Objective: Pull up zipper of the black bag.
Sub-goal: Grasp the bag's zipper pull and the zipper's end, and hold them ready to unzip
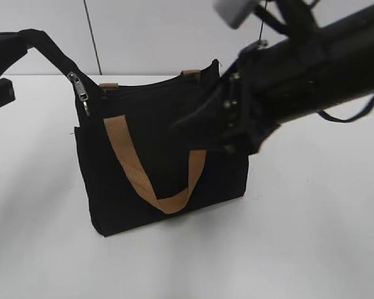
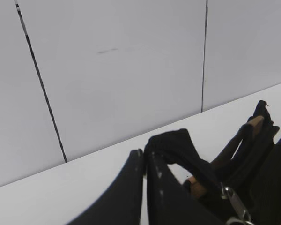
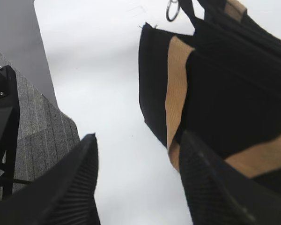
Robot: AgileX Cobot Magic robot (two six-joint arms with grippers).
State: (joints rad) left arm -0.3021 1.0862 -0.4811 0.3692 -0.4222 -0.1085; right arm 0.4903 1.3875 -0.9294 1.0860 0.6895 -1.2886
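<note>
My right gripper should next grab the silver zipper pull by its ring (image 1: pixel 83 98). It should then pull the black bag's zipper closed.
The black bag (image 1: pixel 162 162) stands upright on the white table, its tan handle (image 1: pixel 137 174) hanging down the front. The silver zipper pull (image 1: pixel 81 90) hangs at the bag's top left corner and also shows in the left wrist view (image 2: pixel 234 204). My left gripper (image 1: pixel 26 36) is shut on the black fabric tail (image 2: pixel 173 140) at the zip's end and holds it up and to the left. My right gripper (image 1: pixel 196 118) is open and empty just in front of the bag's front panel. In the right wrist view its jaws (image 3: pixel 138 140) sit beside the bag (image 3: pixel 234 93) and the tan strap (image 3: pixel 175 89).
The white table (image 1: pixel 311 237) extends around the bag. A grey panelled wall (image 2: pixel 122 70) stands behind it. In the right wrist view the table edge, grey carpet (image 3: pixel 42 140) and a black stand (image 3: pixel 2 108) lie to the left.
</note>
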